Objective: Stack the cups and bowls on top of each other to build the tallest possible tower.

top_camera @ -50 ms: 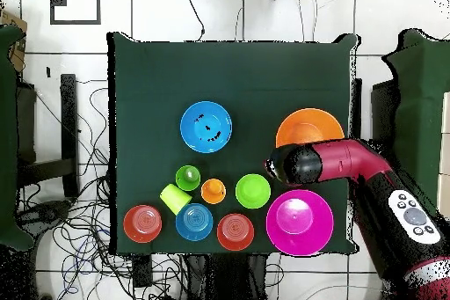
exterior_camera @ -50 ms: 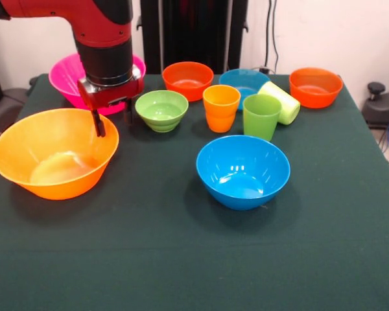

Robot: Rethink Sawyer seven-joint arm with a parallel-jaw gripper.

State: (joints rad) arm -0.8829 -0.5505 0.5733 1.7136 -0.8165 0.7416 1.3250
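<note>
My gripper grabs the large yellow-orange bowl (exterior_camera @ -50 ms: 55,152) by its rim (exterior_camera @ -50 ms: 84,115) next, to start the tallest tower.
My gripper (exterior_camera @ -50 ms: 113,120) hangs open at the far right rim of the large yellow-orange bowl (exterior_camera @ -50 ms: 55,152), one finger (exterior_camera @ -50 ms: 98,123) inside the rim and the other outside, with nothing held. The large pink bowl (exterior_camera @ -50 ms: 65,74) sits just behind it. The medium blue bowl (exterior_camera @ -50 ms: 243,170) stands alone in the middle. A small green bowl (exterior_camera @ -50 ms: 161,109), the orange cup (exterior_camera @ -50 ms: 221,107) and the green cup (exterior_camera @ -50 ms: 261,116) stand upright in a row. The lime-yellow cup (exterior_camera @ -50 ms: 282,100) lies on its side. Every piece stands apart; no tower shows.
Along the far edge stand two small orange bowls (exterior_camera @ -50 ms: 187,79) (exterior_camera @ -50 ms: 315,85) and a small blue bowl (exterior_camera @ -50 ms: 243,81). In the overhead view the arm (top_camera @ -50 ms: 352,163) reaches in from the right over the gap between the yellow-orange bowl (top_camera @ -50 ms: 309,129) and the pink bowl (top_camera @ -50 ms: 299,222). Dark green cloth (exterior_camera @ -50 ms: 181,259) covers the table.
</note>
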